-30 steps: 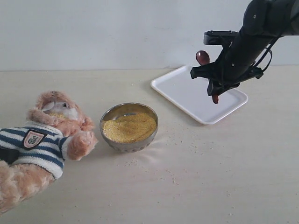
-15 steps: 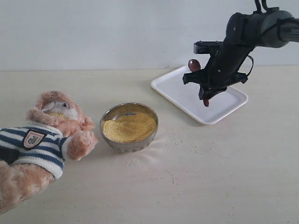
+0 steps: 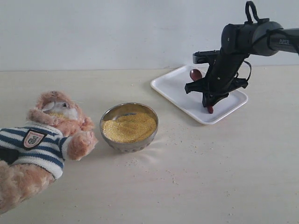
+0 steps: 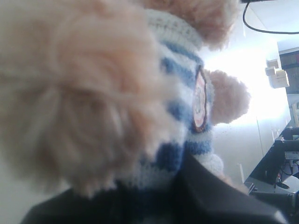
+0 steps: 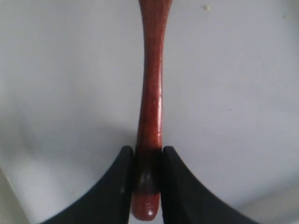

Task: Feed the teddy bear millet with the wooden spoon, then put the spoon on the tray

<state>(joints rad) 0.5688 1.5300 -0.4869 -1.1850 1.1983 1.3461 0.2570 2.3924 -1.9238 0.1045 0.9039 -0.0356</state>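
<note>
The wooden spoon is low inside the tray's rim (image 3: 182, 93), over the tray's bottom, so it is now time for my right gripper to open.
The teddy bear (image 3: 46, 140) lies on its back at the left, with yellow specks on its white muzzle. My left gripper (image 3: 5, 156) shows only as a dark piece at the bear's side. In the left wrist view the bear (image 4: 93, 93) fills the picture, and its striped shirt is pinched in the left gripper (image 4: 159, 186). The millet (image 3: 129, 127) fills a steel bowl (image 3: 112, 140). My right gripper (image 3: 210, 95) is low over the tray (image 3: 173, 86), shut on the wooden spoon (image 3: 195, 74), whose handle end touches the tray. Up close, the right gripper (image 5: 148, 154) clamps the spoon (image 5: 152, 93) near its handle end above the tray (image 5: 70, 70).
Loose millet grains (image 3: 173, 177) are scattered on the pale tabletop around the bowl and toward the front. A plain wall runs along the table's far edge, close behind the tray.
My right gripper has come down and slightly left over the tray with the spoon, bringing the handle end onto the tray. The bear, bowl and left gripper have not moved.
</note>
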